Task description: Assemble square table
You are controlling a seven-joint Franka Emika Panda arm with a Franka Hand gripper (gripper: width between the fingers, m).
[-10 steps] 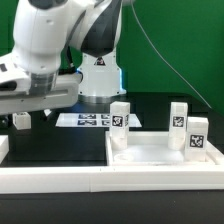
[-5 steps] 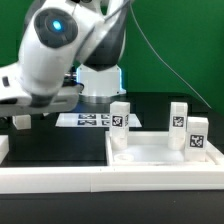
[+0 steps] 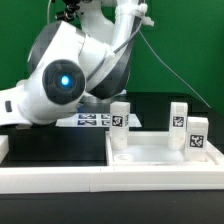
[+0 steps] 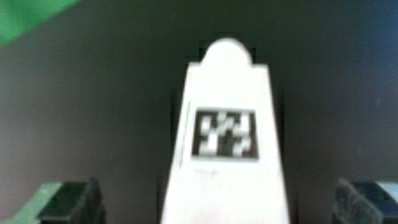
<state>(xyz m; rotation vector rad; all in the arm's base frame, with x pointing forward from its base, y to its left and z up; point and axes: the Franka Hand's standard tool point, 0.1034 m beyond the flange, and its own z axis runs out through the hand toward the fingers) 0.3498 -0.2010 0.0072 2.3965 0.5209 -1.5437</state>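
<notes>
I should next grab the white leg by its plain body beside the tag (image 4: 226,194). The leg's rounded tip then stays free to fit the square tabletop.
The square tabletop (image 3: 160,152), a white slab with a raised rim, lies at the exterior view's right. Three white tagged legs stand on it: one at its left (image 3: 120,116), one at the back right (image 3: 178,115) and one at the right (image 3: 197,136). In the wrist view a fourth white leg (image 4: 226,130) with a black-white tag lies on the black surface, between the fingers. My gripper (image 4: 217,205) is open, with its dark fingers (image 4: 68,200) wide apart on either side of the leg and clear of it. In the exterior view the arm's body (image 3: 60,80) hides the gripper and this leg.
The marker board (image 3: 98,120) lies flat behind the tabletop, partly covered by the arm. A long white rail (image 3: 60,178) borders the front of the black surface. A white block (image 3: 3,148) shows at the exterior view's left edge.
The arm has swung and turned over at the exterior view's left. Its body now covers the loose leg that showed there before. The tabletop and the three standing legs have not moved.
</notes>
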